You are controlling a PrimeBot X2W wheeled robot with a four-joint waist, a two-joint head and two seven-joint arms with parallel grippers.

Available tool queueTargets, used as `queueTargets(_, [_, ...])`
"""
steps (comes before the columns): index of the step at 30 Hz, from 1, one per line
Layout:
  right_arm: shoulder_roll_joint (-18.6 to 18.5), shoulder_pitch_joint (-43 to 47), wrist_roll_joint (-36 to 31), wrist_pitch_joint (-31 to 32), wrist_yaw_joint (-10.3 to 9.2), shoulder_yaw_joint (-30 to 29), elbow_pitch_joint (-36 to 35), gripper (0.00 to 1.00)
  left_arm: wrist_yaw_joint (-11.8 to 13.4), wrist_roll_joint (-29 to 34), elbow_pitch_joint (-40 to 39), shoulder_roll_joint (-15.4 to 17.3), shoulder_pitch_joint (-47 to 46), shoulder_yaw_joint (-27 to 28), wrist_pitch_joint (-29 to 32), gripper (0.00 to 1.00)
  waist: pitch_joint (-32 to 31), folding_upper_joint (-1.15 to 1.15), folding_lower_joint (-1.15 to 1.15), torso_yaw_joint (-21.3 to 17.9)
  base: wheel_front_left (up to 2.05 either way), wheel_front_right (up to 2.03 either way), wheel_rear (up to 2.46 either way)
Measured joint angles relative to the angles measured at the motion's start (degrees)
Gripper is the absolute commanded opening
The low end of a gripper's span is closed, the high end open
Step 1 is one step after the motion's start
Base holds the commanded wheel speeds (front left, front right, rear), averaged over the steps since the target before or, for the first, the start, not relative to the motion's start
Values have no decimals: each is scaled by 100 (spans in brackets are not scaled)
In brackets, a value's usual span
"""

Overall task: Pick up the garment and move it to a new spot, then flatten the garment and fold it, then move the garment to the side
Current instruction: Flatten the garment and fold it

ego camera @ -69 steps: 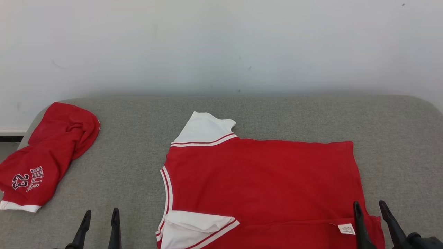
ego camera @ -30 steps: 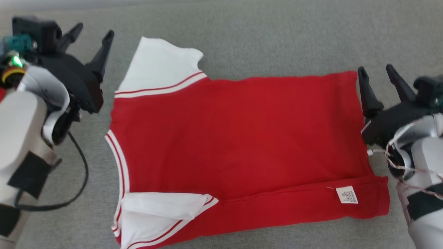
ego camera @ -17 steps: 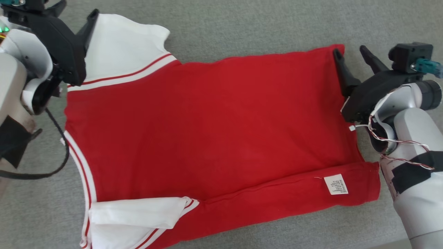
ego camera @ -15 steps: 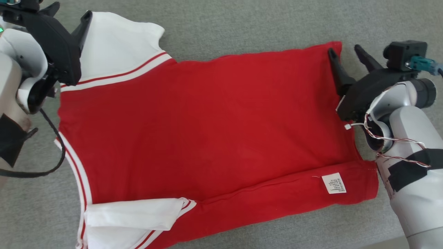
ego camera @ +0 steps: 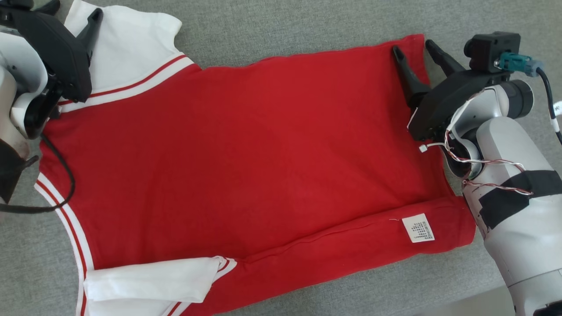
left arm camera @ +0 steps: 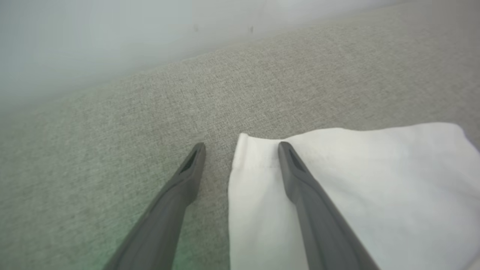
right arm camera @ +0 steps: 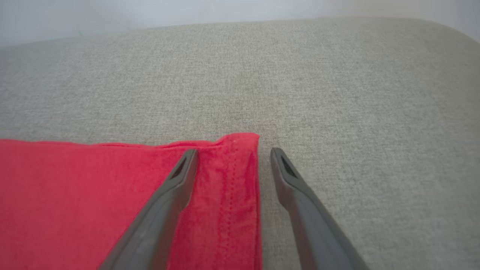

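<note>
The red body (ego camera: 253, 147) lies flat and spread out on the padding, so I next need to pinch the garment by its puckered red hem corner (ego camera: 416, 45) with my right gripper.
The garment (ego camera: 246, 145), a red shirt with white sleeves, lies flat on the grey padded surface (ego camera: 307, 22) with its near edge folded over. My left gripper (ego camera: 72, 11) is open at the far white sleeve (ego camera: 131, 48). In the left wrist view the sleeve's corner (left arm camera: 375, 180) sits between the fingers of the left gripper (left arm camera: 240, 146). My right gripper (ego camera: 413, 47) is open over the far right hem corner. The right wrist view shows the right gripper (right arm camera: 234, 151) straddling that red corner (right arm camera: 75, 195). Nothing is clamped.
A white care label (ego camera: 418, 228) lies on the folded near strip. The near white sleeve (ego camera: 149, 281) is tucked at the lower left. A black cable (ego camera: 66, 188) loops off my left arm over the garment's edge. A pale wall (left arm camera: 112, 37) rises behind the surface.
The head camera has tilted down and closer. Both arms have reached forward: the left gripper now straddles the far sleeve corner, the right the far hem corner. Both stayed open.
</note>
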Motion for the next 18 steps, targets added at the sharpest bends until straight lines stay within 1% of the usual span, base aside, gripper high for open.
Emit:
queueTargets(1, [2, -27, 7, 0, 0, 31, 33, 100, 0, -23, 19, -2, -32, -46, -9, 87, 11, 0, 0, 5, 0, 0, 0])
queueTargets(2, [5, -42, 9, -13, 0, 48, 58, 42, 0, -48, 31, -14, -55, -89, -22, 37, 18, 0, 0, 16, 0, 0, 0])
queueTargets(3, [5, -60, 25, -20, 0, 64, 81, 15, 0, -63, 35, -33, -66, -129, -53, 21, 20, 0, 0, 32, 0, 0, 0])
queueTargets(4, [5, -60, 25, -20, 0, 64, 81, 0, 0, -63, 35, -33, -66, -129, -53, 0, 20, 0, 0, 32, 0, 0, 0])
queueTargets(10, [-91, -118, 38, -252, 0, 104, 254, 0, -1, -321, 14, -111, -69, -292, -458, 0, -72, 0, 0, 149, 0, 0, 0])
queueTargets(18, [-368, 24, -55, -740, 0, 144, 497, 0, -1, -660, -359, -202, 135, -439, -1401, 0, -447, 0, 0, 352, 0, 0, 0])
